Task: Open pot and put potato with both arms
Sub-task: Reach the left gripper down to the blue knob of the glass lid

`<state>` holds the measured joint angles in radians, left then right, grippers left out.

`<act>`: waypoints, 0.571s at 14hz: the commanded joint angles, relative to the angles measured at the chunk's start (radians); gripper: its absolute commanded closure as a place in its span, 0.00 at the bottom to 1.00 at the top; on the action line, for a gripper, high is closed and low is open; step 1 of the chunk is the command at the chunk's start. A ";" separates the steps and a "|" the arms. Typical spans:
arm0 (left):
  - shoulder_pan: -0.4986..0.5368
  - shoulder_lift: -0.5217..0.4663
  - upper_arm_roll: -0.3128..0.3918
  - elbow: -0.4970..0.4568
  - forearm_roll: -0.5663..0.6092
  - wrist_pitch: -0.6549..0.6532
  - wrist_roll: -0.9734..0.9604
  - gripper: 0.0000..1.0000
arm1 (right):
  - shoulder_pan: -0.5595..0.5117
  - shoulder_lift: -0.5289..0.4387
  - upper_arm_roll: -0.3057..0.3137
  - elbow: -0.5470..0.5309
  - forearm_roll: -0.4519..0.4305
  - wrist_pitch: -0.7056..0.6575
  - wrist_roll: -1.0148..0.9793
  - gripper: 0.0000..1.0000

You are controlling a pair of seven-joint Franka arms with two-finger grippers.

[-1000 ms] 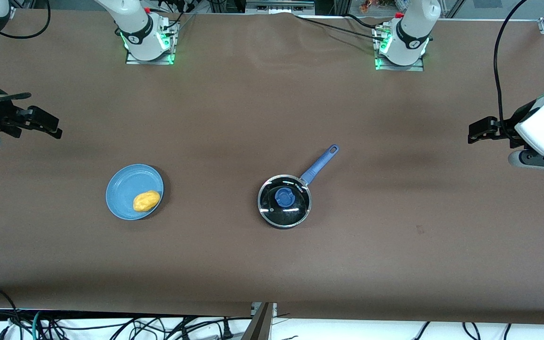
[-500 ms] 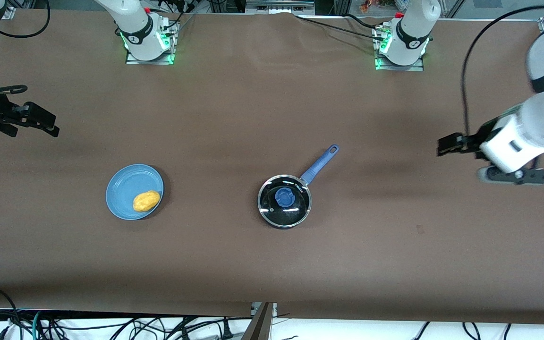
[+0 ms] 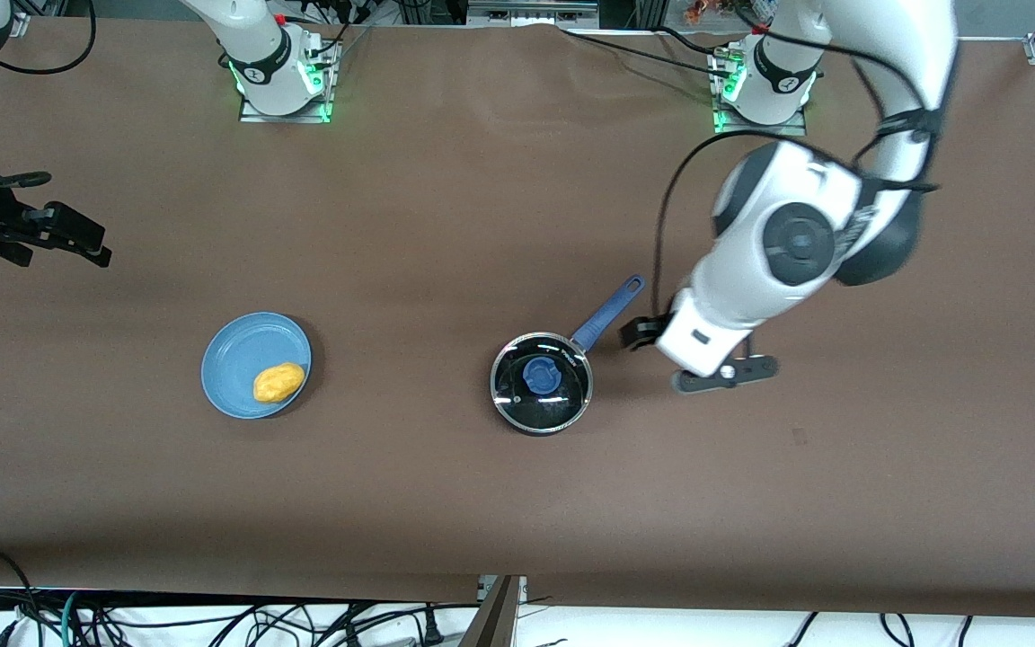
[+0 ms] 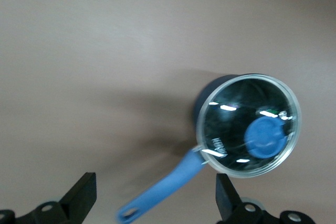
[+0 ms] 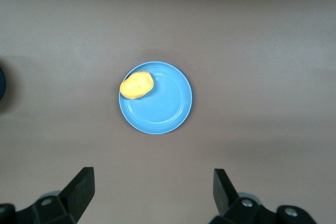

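The glass lid needs to be grabbed next by its blue knob with my left gripper, to open the pot for the potato.
The black pot with its long blue handle stands mid-table, covered by a clear glass lid with a blue knob. The yellow-orange potato lies on a light-blue plate toward the right arm's end. My left gripper is open and empty in the air, just beside the end of the pot handle. Its wrist view shows the pot, the lid knob and the handle between its open fingers. My right gripper is open and empty, up at the right arm's end; its wrist view shows the potato on the plate.
The brown table cover runs to the front edge, where cables hang below. The two arm bases stand along the table's back edge.
The left arm has swung in from its end of the table to just beside the pot handle. The right gripper has barely shifted. Pot, lid, plate and potato have not moved.
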<state>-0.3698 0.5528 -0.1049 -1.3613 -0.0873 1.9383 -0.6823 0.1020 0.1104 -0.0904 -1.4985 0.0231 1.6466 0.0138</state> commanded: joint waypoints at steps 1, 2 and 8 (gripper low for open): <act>-0.079 0.103 0.013 0.097 0.047 0.054 -0.127 0.00 | -0.008 0.005 0.000 0.014 -0.005 -0.011 -0.020 0.00; -0.111 0.142 0.016 0.143 0.088 0.053 -0.173 0.00 | -0.008 0.014 0.000 0.011 -0.005 -0.017 -0.023 0.00; -0.213 0.307 0.063 0.315 0.115 0.120 -0.334 0.00 | 0.005 0.095 0.008 0.004 -0.016 -0.087 -0.017 0.00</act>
<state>-0.5462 0.7740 -0.0837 -1.1551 0.0011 2.0358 -0.9698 0.1068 0.1801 -0.0893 -1.5055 0.0191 1.5680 0.0121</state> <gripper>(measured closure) 0.000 0.000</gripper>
